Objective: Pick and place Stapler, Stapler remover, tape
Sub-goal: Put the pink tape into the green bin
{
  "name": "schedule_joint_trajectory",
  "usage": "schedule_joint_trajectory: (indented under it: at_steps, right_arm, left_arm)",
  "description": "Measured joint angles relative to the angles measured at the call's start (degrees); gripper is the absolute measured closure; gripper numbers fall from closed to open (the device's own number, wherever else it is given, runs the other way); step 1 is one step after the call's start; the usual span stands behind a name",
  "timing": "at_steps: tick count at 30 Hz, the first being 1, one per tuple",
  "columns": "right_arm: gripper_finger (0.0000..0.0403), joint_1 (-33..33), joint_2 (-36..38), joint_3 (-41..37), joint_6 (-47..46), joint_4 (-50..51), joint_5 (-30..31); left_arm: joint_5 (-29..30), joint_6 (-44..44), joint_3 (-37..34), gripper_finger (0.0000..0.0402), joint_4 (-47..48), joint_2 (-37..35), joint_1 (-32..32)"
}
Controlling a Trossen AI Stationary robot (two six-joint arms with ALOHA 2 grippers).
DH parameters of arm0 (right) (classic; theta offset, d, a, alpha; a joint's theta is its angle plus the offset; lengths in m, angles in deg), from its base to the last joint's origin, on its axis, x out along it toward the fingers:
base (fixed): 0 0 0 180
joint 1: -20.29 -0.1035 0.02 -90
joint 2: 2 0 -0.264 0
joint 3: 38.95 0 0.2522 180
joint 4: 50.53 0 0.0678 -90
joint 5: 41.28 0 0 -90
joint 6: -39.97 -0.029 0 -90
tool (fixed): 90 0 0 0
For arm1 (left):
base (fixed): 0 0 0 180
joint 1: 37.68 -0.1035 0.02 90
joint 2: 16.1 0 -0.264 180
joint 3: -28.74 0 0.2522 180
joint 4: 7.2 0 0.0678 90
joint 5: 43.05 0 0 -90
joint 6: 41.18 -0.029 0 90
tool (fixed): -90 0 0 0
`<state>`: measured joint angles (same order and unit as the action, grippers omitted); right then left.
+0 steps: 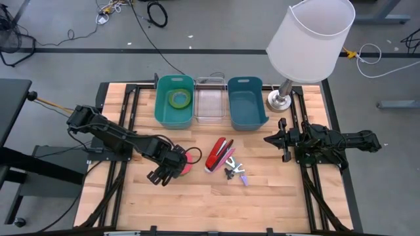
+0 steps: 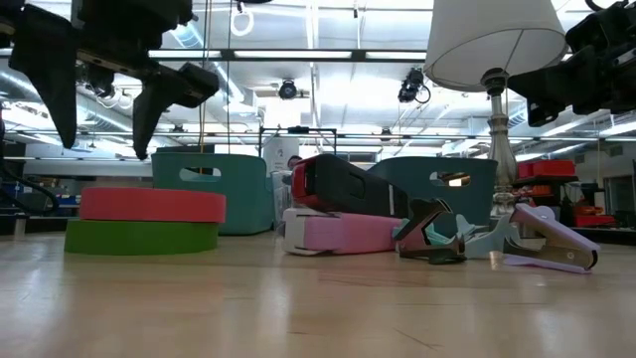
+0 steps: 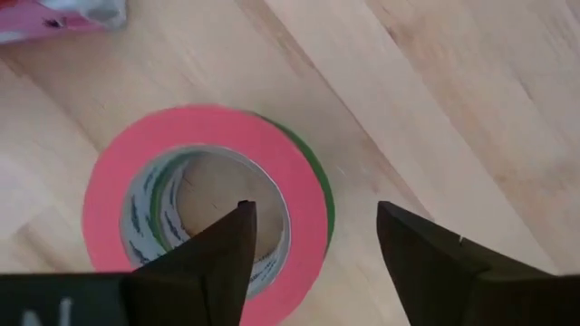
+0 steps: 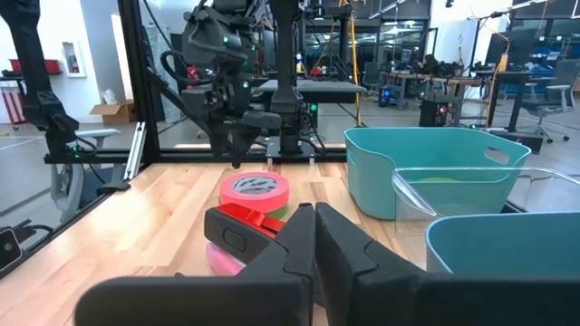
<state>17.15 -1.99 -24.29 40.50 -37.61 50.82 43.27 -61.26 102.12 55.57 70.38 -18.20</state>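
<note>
I need to grab the pink tape roll by its ring wall with my left gripper next, to put it in the teal bin.
A pink tape roll lies flat on a green roll on the wooden table, left of centre. My left gripper hangs open just above them, pointing down, one finger over the pink roll's hole and the other outside its rim; the low view shows its fingertips clear of the roll. A red stapler lies on a pink one to the right of the rolls, with a dark staple remover and a lilac one beside them. My right gripper waits shut at the table's right side.
Along the far edge stand a teal bin holding a green tape roll, a clear bin and a blue bin. A lamp stands at the far right. Bare wood lies toward the near edge.
</note>
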Motion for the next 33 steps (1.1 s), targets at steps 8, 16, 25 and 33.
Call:
schedule_joint_trajectory:
  at_steps: [8,16,25,33]
  right_arm:
    - [0.0387,-0.01,0.00,0.01,0.00,-0.02,0.00]
    - [0.0387,0.00,0.00,-0.01,0.00,0.01,0.01]
    - [0.0387,0.01,0.00,0.01,0.00,0.01,0.01]
    - [0.0387,0.00,0.00,0.00,0.00,0.00,-0.01]
  left_arm:
    - [0.01,1.86,-0.35,0.0184,-3.02,3.23,-0.20]
    - [0.03,4.42,-5.10,0.0184,-5.47,3.17,-0.17]
    - [0.51,6.03,-7.60,0.0184,-6.55,3.15,-0.15]
    - [0.48,6.01,-6.82,0.0204,-6.25,3.15,-0.17]
